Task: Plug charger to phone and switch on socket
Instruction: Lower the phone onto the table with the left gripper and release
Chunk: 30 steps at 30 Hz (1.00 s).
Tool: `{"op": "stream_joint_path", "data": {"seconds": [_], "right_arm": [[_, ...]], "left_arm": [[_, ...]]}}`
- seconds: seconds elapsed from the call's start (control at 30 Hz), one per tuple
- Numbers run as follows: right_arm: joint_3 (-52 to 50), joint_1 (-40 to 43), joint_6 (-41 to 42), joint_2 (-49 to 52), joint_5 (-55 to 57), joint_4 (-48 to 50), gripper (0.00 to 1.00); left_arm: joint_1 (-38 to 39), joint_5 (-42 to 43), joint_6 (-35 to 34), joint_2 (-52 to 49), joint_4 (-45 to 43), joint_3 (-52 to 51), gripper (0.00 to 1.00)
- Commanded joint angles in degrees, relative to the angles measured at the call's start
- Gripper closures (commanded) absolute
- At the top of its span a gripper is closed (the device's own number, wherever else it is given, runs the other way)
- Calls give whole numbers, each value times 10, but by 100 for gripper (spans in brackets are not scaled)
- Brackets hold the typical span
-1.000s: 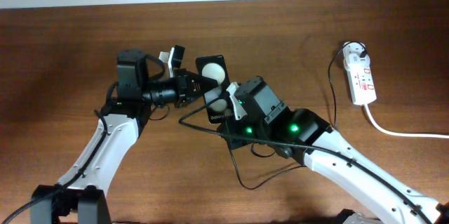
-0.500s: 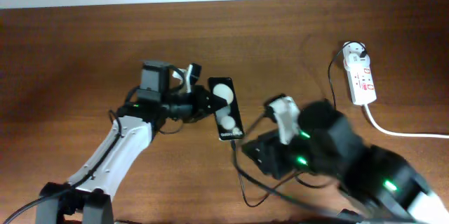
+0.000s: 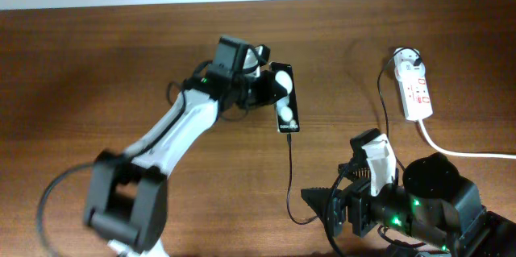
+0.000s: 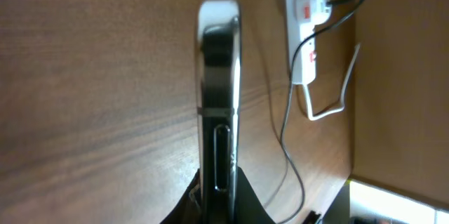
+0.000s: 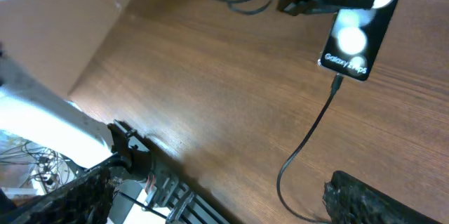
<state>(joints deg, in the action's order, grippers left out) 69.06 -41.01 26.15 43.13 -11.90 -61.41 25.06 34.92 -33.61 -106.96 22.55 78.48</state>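
My left gripper needs to keep holding the phone for now. The phone [image 3: 285, 102] is above the flat wood, so it would fall onto the table if I opened now.
The phone [image 3: 285, 102], a black slab with two white circles, hangs above the table's middle with my left gripper [image 3: 268, 92] shut on its left edge. The left wrist view has the phone [image 4: 219, 90] edge-on between the jaws of the left gripper [image 4: 219, 199]. The charger cable [image 3: 290, 168] runs from the phone's bottom end down the table. Its tip [image 5: 337, 83] sits in the phone [image 5: 356, 31]. The charger's white plug head [image 3: 411, 61] sits in the socket [image 3: 417, 89] at the right. My right gripper [image 3: 329, 207] is open near the front edge, holding nothing; the cable [image 5: 312, 136] passes by its right finger [image 5: 379, 199].
A thick white cord [image 3: 461, 151] leaves the socket toward the right edge. A black cable loop [image 3: 385, 88] curves left of the socket. The table's front edge [image 5: 168, 175] lies under my right gripper [image 5: 224, 206].
My right gripper opened, let go by the phone's bottom end and pulled back to the front right. The left arm carried the phone right and farther back.
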Motion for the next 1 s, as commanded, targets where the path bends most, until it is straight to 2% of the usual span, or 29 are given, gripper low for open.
{"op": "stream_joint_path", "data": {"seconds": [0.0,0.13,0.3,0.63,0.77,0.8,0.87,0.97], "right_arm": [[5,3,-4,0,6,1,1],[5,3,-4,0,6,-3,1],[5,3,-4,1,6,-43,1],[5,3,-4,1,6,-61,1],[5,3,-4,1,6,-61,1],[5,3,-4,1,6,-61,1],[5,3,-4,1,6,-61,1],[5,3,-4,1,6,-61,1]], "left_arm": [[-1,105,68,-97,22,75,100],[-8,178,67,-190,22,76,100],[-8,175,67,-223,22,76,100],[-8,41,67,-225,59,75,97],[-8,21,67,-225,59,75,86],[-8,21,67,-225,59,75,78],[-8,21,67,-225,59,75,69],[-8,21,67,-225,59,75,63]]}}
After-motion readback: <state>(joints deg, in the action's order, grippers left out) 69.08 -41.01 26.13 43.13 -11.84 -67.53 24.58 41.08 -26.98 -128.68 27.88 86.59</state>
